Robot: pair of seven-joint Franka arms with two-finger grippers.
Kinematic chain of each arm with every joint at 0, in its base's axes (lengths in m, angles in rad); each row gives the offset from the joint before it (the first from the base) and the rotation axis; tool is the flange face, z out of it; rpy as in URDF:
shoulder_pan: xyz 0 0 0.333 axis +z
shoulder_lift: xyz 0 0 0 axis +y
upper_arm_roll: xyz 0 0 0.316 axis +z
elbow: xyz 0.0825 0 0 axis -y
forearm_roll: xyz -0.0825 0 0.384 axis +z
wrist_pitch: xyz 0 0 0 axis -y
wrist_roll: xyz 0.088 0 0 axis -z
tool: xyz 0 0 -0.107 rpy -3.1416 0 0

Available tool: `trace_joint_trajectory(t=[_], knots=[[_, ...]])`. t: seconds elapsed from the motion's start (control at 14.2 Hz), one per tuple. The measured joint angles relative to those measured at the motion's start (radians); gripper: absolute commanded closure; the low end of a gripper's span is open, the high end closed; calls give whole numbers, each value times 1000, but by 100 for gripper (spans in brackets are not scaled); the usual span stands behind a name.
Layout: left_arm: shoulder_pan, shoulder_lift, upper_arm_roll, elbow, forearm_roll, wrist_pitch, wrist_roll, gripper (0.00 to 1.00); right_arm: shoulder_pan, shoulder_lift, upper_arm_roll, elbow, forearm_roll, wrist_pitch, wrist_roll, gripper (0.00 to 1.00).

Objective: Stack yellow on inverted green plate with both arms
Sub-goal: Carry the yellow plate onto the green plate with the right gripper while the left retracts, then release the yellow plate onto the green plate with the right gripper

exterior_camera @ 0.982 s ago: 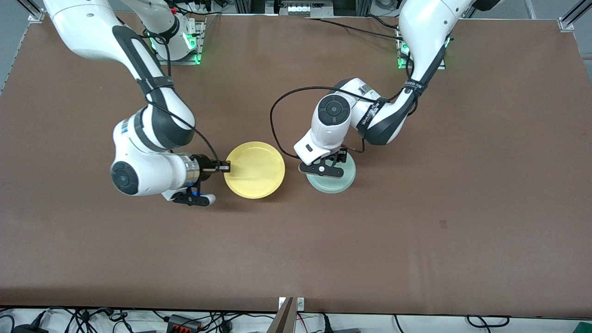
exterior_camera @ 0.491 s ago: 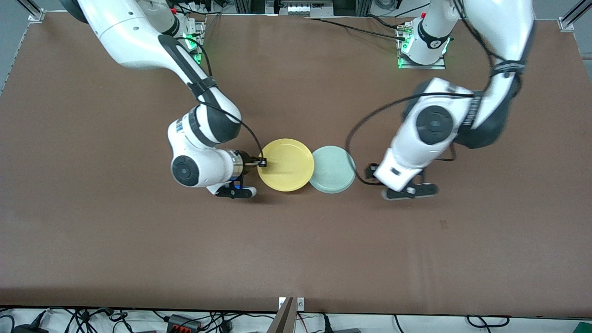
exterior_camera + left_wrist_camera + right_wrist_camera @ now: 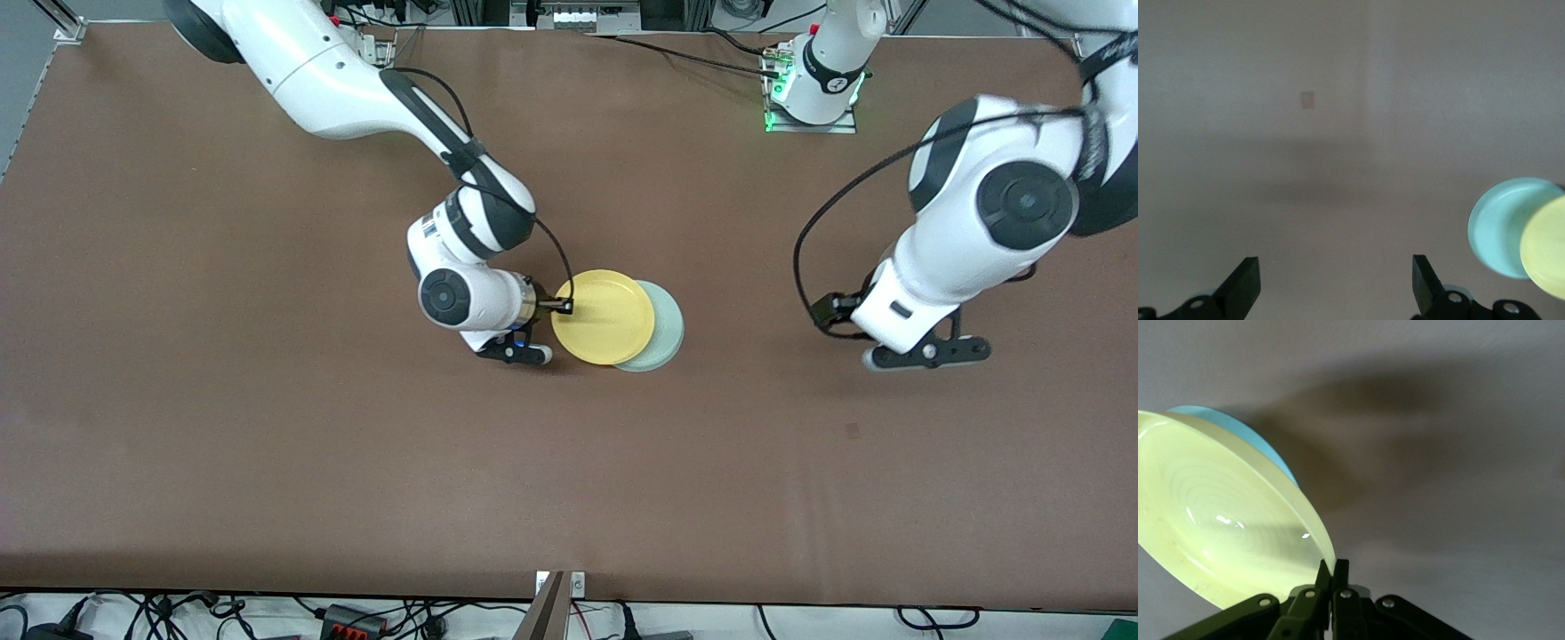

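Observation:
My right gripper should move the yellow plate (image 3: pixel 605 316) about 6 cm across, toward the center of the green plate, before opening, since a wide green crescent (image 3: pixel 669 326) sticks out past the yellow plate's tilted rim.
My right gripper (image 3: pixel 566 307) is shut on the rim of the yellow plate (image 3: pixel 605 316), at the edge toward the right arm's end. The plate is tilted and covers most of the pale green plate (image 3: pixel 667 336), which lies on the table. I cannot tell whether the two touch. The right wrist view shows the shut gripper (image 3: pixel 1331 570) on the yellow plate (image 3: pixel 1218 520), with the green plate (image 3: pixel 1238 427) under it. My left gripper (image 3: pixel 1335 273) is open and empty over bare table toward the left arm's end (image 3: pixel 893 311). Its view shows the green plate (image 3: pixel 1495 227) and the yellow plate (image 3: pixel 1545 247) off to one side.
The brown table (image 3: pixel 356 462) holds only the two plates. The arm bases (image 3: pixel 813 89) stand along the edge farthest from the front camera. A small dark mark (image 3: pixel 852 431) is on the table nearer to the camera than the left gripper.
My right gripper has carried the yellow plate toward the left arm's end, from beside the green plate to over it. My left arm has drawn away from the green plate toward its own end.

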Motion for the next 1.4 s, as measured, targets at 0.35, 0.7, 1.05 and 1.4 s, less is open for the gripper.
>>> trace_joint_trajectory(t=[0.35, 0.7, 1.05, 1.4], knots=[[38, -124, 16, -3, -14, -84, 185, 0, 33, 38, -1, 2, 29, 94, 87, 100], [-53, -165, 266, -34, -143, -84, 395, 0, 50, 38, -1, 3, 94, 108, 102, 100], [-108, -261, 308, -112, -155, -26, 417, 0, 67, 38, 0, 6, 95, 110, 120, 100], [-107, -288, 327, -136, -159, -26, 428, 0, 72, 38, -1, 6, 96, 110, 122, 6]])
